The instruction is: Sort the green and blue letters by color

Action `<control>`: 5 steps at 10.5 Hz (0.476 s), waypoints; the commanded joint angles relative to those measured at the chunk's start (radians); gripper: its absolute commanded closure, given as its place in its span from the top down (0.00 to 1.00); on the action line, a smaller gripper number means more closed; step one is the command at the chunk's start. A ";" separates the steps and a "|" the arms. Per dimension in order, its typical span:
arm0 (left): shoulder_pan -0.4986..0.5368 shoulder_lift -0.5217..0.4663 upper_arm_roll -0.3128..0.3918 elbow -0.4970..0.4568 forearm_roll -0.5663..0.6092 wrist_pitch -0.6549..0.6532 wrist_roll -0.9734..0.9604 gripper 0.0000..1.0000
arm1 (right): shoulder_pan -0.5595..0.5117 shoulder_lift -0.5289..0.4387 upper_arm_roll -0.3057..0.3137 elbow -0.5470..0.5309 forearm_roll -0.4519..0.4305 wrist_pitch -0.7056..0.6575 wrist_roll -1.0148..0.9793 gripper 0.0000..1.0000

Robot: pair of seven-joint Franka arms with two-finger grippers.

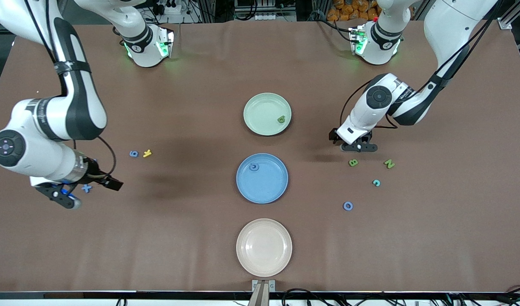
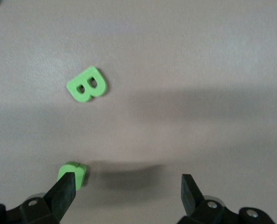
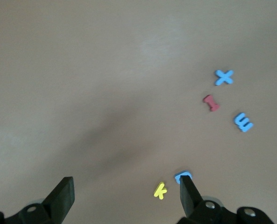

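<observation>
My left gripper's fingers hover off-center above the small green piece [image 2: 71, 170] in the left wrist view, so closing now would miss. The left gripper should move about 4 cm across, to center over that piece, and lower about 2 cm before it closes.
The green plate [image 1: 260, 104] holds one green letter [image 1: 281, 120], and a blue letter [image 1: 254, 167] lies in the blue plate [image 1: 268, 189]. My left gripper [image 1: 358, 147] [image 2: 128, 186] hangs open and empty low over the table beside a green B [image 1: 353, 162] [image 2: 87, 84]. A second green piece [image 2: 78, 169] lies partly hidden by one fingertip. A green N [image 1: 389, 163] and a blue O [image 1: 348, 206] lie nearby. My right gripper [image 1: 61, 196] [image 3: 125, 189] is open and empty above a blue X [image 1: 86, 188] [image 3: 224, 77], a blue E [image 3: 243, 122] and a blue 6 [image 1: 134, 154] [image 3: 183, 176].
A beige plate [image 1: 264, 247] stands nearest the front camera, in line with the other two plates. A yellow letter [image 1: 147, 153] [image 3: 160, 190] lies beside the blue 6, and a dark red letter [image 3: 211, 102] lies between the X and the E. A teal letter [image 1: 376, 182] lies near the N.
</observation>
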 commanded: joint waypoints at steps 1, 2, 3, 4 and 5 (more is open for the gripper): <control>0.067 -0.036 -0.033 -0.055 0.040 0.014 0.115 1.00 | -0.005 -0.048 -0.047 -0.099 -0.015 0.014 0.233 1.00; 0.093 -0.037 -0.033 -0.061 0.041 0.014 0.150 1.00 | -0.005 -0.067 -0.054 -0.136 -0.017 0.020 0.337 1.00; 0.108 -0.037 -0.033 -0.066 0.041 0.014 0.190 1.00 | -0.005 -0.096 -0.055 -0.188 -0.017 0.049 0.448 1.00; 0.124 -0.036 -0.033 -0.066 0.040 0.015 0.214 1.00 | -0.005 -0.133 -0.055 -0.258 -0.017 0.102 0.555 1.00; 0.128 -0.034 -0.033 -0.066 0.041 0.015 0.225 1.00 | -0.003 -0.159 -0.055 -0.320 -0.020 0.139 0.621 1.00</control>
